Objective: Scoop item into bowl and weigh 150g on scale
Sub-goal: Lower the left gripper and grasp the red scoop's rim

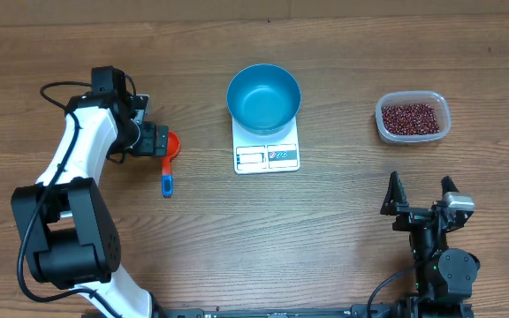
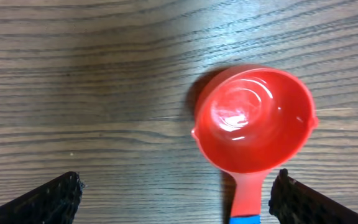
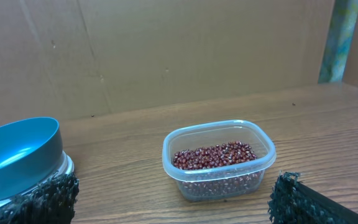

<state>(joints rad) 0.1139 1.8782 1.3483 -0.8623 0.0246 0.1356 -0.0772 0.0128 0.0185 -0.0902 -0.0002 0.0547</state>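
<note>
My left gripper lowers over the side (image 1: 173,142) of the scoop's cup next, before closing on the scoop. One finger hovers above the cup's opening, the other above the wood beside it.
The blue bowl (image 1: 264,97) stands empty on the white scale (image 1: 267,152) at mid-table; its side also shows in the right wrist view as the bowl (image 3: 18,157). Dark red-brown beans (image 1: 408,116) fill a clear tub (image 1: 440,128) at the right, seen closer as the beans (image 3: 215,155). An empty red scoop with a blue handle end (image 1: 170,157) lies left of the scale. My left gripper (image 1: 155,141) hangs open just above it, and the left side of the scoop's cup lies below the gap between the fingers. My right gripper (image 1: 421,194) is open near the front edge, holding nothing.
A brown cardboard wall (image 3: 166,50) closes off the far side of the wooden table (image 1: 343,221). The tub (image 3: 219,160) sits a short way ahead of the right gripper, with the scale's rim (image 3: 67,165) to its left.
</note>
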